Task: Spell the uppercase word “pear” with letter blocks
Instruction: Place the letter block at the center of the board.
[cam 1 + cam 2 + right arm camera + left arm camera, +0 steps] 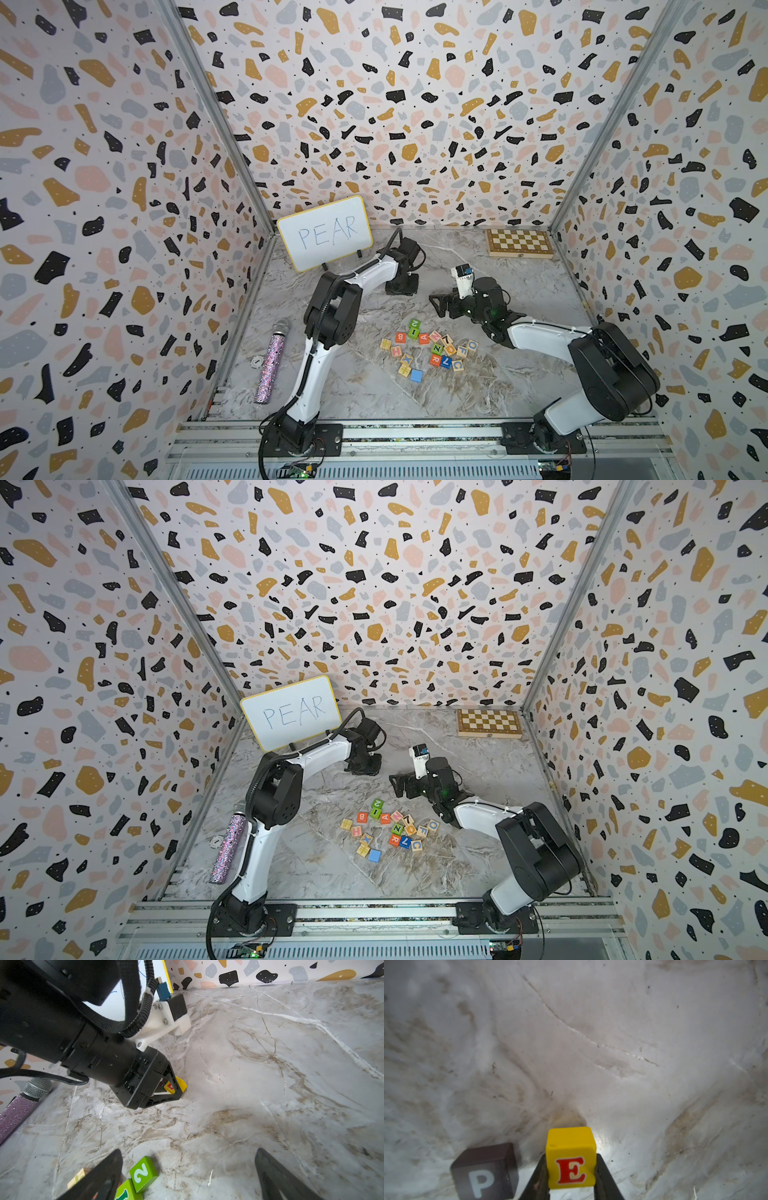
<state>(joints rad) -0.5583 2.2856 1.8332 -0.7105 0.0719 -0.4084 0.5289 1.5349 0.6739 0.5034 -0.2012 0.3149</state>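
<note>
The E block is at the flat marble and would rest beside the P block, so it is now time for my left gripper to open.
My left gripper (pixel 571 1158) is shut on the yellow E block (pixel 571 1159), whose red letter faces the left wrist camera. The black P block (pixel 485 1172) sits on the marble just beside it, a small gap apart. In the right wrist view the left gripper (pixel 166 1088) holds the E block (pixel 180 1084) down at the table surface. The red-orange A block (pixel 423 338) and R block (pixel 435 360) lie in the loose pile. My right gripper (pixel 189 1153) is open and empty, hovering past the pile's far edge, over a green 2 block (pixel 143 1174).
A whiteboard (pixel 324 232) reading PEAR leans at the back left. The chessboard (pixel 519 243) lies at the back right, and a glittery microphone (pixel 272 361) by the left wall. Several other cubes form the pile (pixel 446 351), with a blue one (pixel 416 376) at its front.
</note>
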